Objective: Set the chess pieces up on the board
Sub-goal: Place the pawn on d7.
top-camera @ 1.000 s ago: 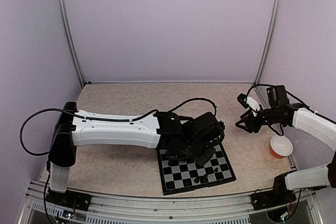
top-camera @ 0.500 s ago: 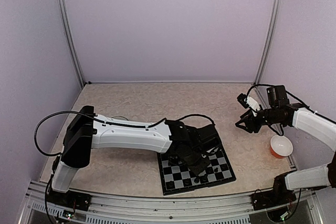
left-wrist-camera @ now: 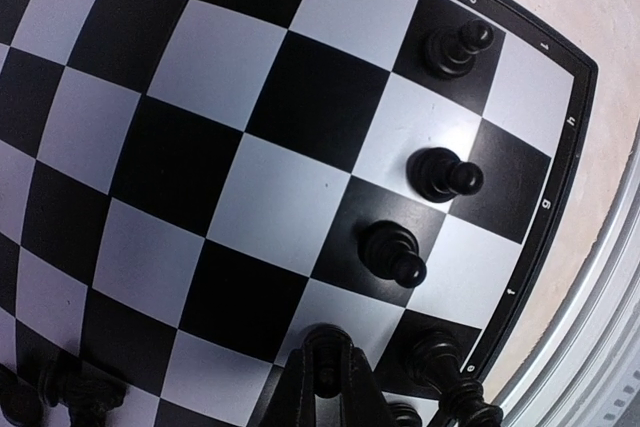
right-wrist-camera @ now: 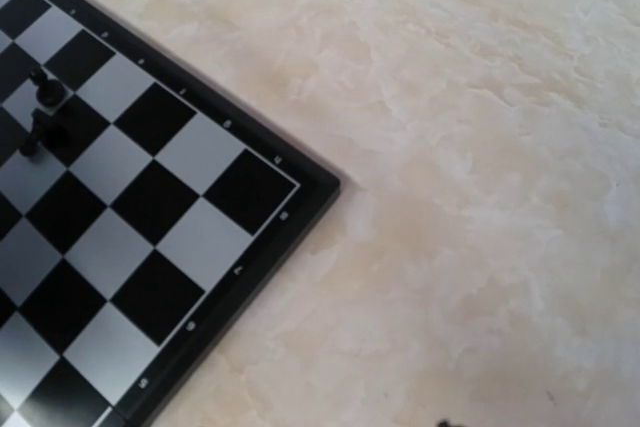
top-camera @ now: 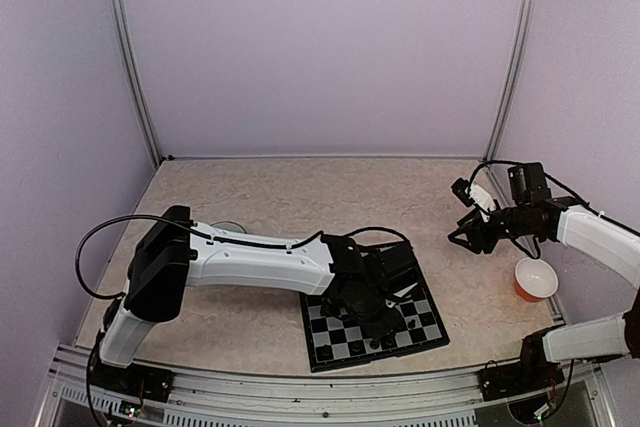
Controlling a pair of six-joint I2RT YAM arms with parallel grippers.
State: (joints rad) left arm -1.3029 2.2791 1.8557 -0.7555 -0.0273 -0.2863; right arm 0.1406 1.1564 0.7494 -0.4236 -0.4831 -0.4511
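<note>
The small black chess piece's base is directly above the white square and the piece would stand there, so it is now time for my left gripper to open.
The board [top-camera: 335, 342] lies near the table's front, right of centre. My left gripper [top-camera: 374, 315] reaches low over its middle. In the left wrist view the board [left-wrist-camera: 250, 117] fills the frame and the fingers [left-wrist-camera: 300, 387] are closed on a small black chess piece [left-wrist-camera: 327, 372] just above a square by the edge. Three black pieces [left-wrist-camera: 393, 252] stand in a row along that edge, with more pieces [left-wrist-camera: 450, 372] beside the fingers. My right gripper [top-camera: 462, 239] hangs right of the board, fingers apart and empty. Its view shows the board's corner [right-wrist-camera: 130, 217] with two pieces [right-wrist-camera: 45, 112].
An orange bowl with a white inside [top-camera: 535, 279] stands at the right edge, near the right arm. A pale round thing [top-camera: 230, 227] peeks out behind the left arm. Bare beige tabletop [right-wrist-camera: 480, 147] lies right of the board.
My left arm has swung and lowered, bringing its gripper from the board's far edge toward its middle and nearer the squares. The right arm has not moved.
</note>
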